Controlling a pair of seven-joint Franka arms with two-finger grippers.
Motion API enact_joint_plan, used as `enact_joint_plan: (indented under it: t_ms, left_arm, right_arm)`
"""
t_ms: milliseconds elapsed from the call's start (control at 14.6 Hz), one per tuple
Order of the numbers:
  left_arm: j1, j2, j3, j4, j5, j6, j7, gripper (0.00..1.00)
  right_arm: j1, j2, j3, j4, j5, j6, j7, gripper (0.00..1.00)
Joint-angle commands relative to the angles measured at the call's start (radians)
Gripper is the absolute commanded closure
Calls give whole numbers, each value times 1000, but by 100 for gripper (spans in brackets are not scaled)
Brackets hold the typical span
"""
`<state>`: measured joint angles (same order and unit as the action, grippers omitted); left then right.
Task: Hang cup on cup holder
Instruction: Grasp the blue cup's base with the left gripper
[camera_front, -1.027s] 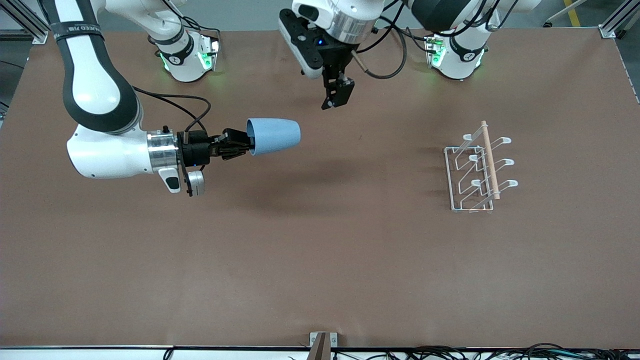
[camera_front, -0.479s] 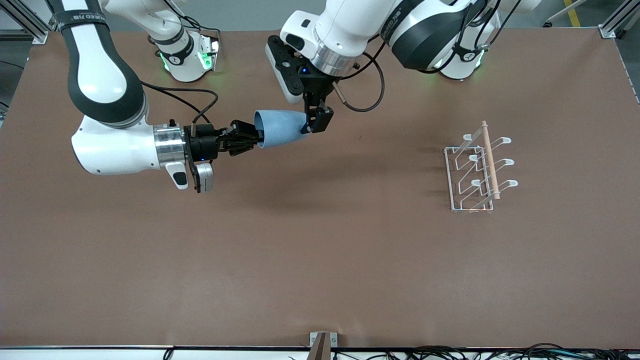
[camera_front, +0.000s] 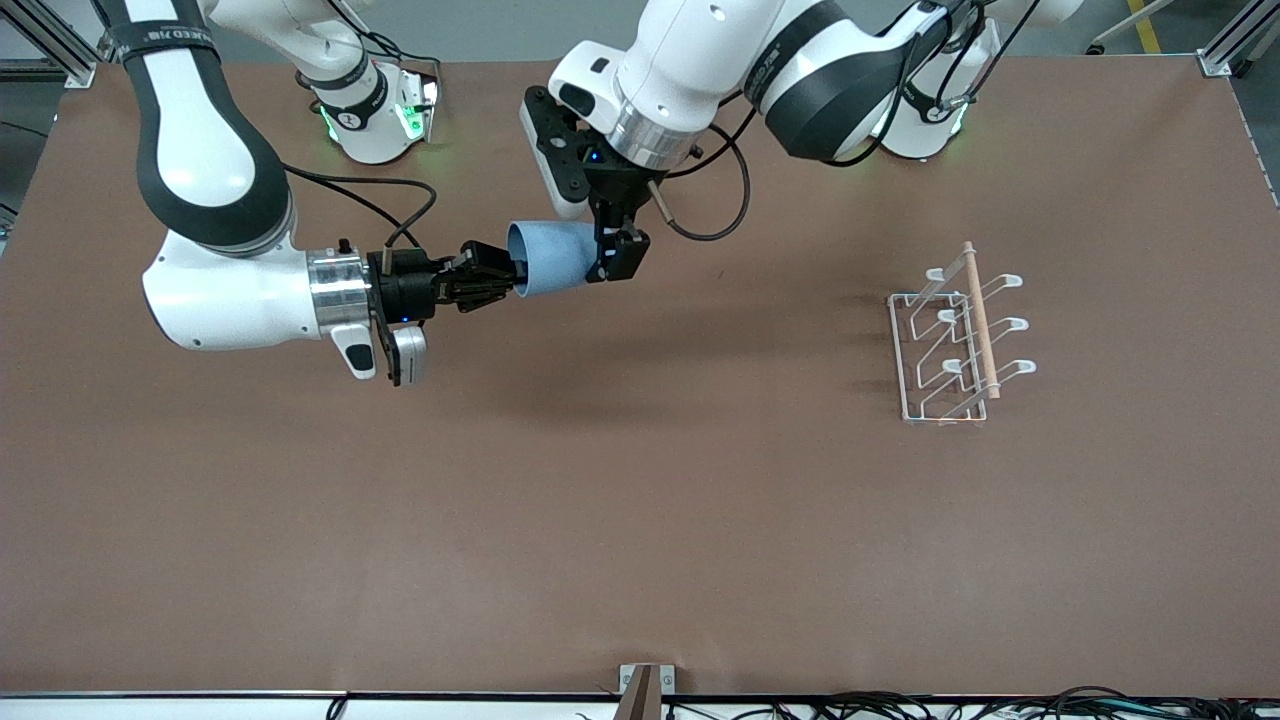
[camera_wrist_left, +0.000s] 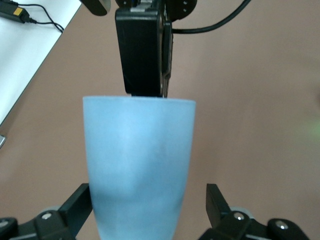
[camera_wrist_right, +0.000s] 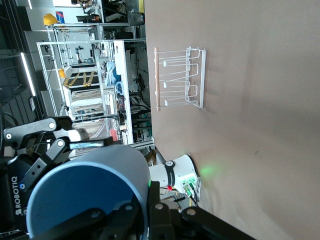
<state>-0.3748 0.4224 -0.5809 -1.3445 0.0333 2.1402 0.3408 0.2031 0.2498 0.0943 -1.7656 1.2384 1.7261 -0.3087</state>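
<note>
My left gripper grabs the cup by its narrow bottom end (camera_front: 581, 253) next, since this leaves the light blue cup's rim (camera_front: 516, 259) free to go over a holder's hook.
The light blue cup (camera_front: 548, 258) is held on its side in the air, over the table between the two arm bases. My right gripper (camera_front: 498, 282) is shut on the cup's rim, one finger inside the mouth and one outside (camera_wrist_right: 150, 212). My left gripper (camera_front: 612, 258) reaches down over the cup's narrow end and is open. Its fingers (camera_wrist_left: 76, 209) stand either side of the cup (camera_wrist_left: 139, 160) with a small gap on each side. The white wire cup holder (camera_front: 950, 345) with its wooden rod stands on the table toward the left arm's end, and shows too in the right wrist view (camera_wrist_right: 180, 77).
The brown table (camera_front: 640, 520) is bare apart from the rack. Both arm bases with green lights (camera_front: 370, 120) stand along the table's edge farthest from the front camera. A small bracket (camera_front: 640, 685) sits on the edge nearest that camera.
My left gripper has come down and across from above the table to straddle the cup's narrow end. The right arm carried the cup slightly toward it, then held still.
</note>
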Motion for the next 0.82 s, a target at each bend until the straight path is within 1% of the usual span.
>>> enact_joint_plan:
  t_ms: [0, 205, 274, 342, 479, 548, 616, 753]
  left_arm:
    - [-19, 41, 4, 28, 17, 38, 24, 2]
    - [-19, 55, 6, 28, 17, 44, 50, 5]
    - [-19, 64, 7, 28, 17, 50, 59, 7]
    - [-19, 67, 7, 28, 17, 59, 75, 13]
    - [-19, 72, 7, 27, 19, 64, 78, 28]
    - [-19, 73, 7, 27, 19, 64, 78, 31]
    - [-19, 73, 7, 27, 20, 64, 79, 32]
    - [-18, 73, 6, 27, 72, 64, 76, 33]
  right_arm:
    - [10, -15, -7, -8, -7, -2, -7, 96]
    - [10, -15, -7, -8, -7, -2, -7, 96]
    - [10, -15, -7, -8, -7, -2, -7, 96]
    - [10, -15, -7, -8, -8, -2, -7, 96]
    - [9, -15, -7, -8, -11, -3, -7, 95]
    - [9, -15, -7, -8, -13, -3, -7, 94]
    - [9, -15, -7, -8, -11, -3, -6, 93]
    - [9, -15, -7, -8, -13, -3, -4, 93]
